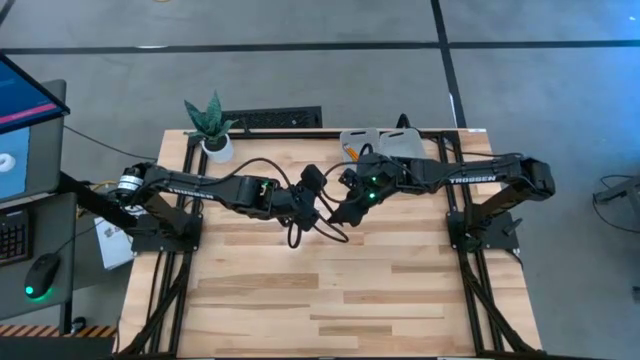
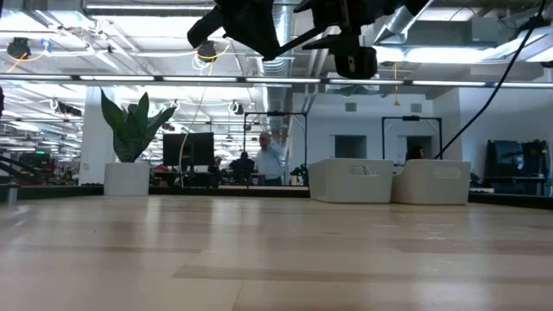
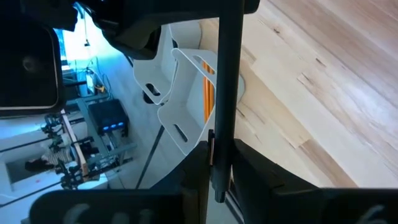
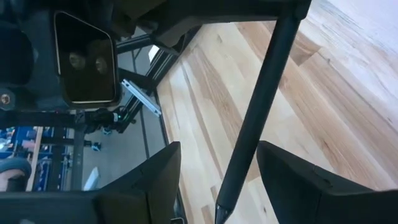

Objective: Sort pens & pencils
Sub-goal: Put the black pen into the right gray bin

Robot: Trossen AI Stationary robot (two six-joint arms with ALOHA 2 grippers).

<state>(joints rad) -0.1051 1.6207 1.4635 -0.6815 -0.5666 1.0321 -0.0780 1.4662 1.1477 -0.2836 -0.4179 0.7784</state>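
Note:
I'll next grab the black pen near its pointed tip [image 4: 228, 194] with my right gripper, to sort it into the white bin beside the pencils' bin.
A black pen [image 3: 225, 87] stands between the fingers of my left gripper [image 3: 219, 180], which is shut on it above the middle of the table [image 1: 318, 205]. My right gripper [image 4: 221, 186] faces it [image 1: 345, 208] and is open. Its fingers stand on either side of the same pen [image 4: 258, 112] without touching it. Orange pencils [image 3: 208, 93] lie inside a white bin [image 3: 180, 106], leaning on its wall. The other pens are out of view. My left gripper pinches the black pen between its two fingers at the shaft [image 3: 217, 158], near one end. The fingers lie across the pen. The pen is lifted clear of the table, and its long free part runs forward from the fingers toward the right gripper.
Two white bins [image 1: 362, 142] [image 1: 405, 145] stand side by side at the table's far edge, just behind the grippers. A potted plant [image 1: 212, 125] is at the far left corner. Bare wood [image 1: 330, 290] spreads over the near half of the table.

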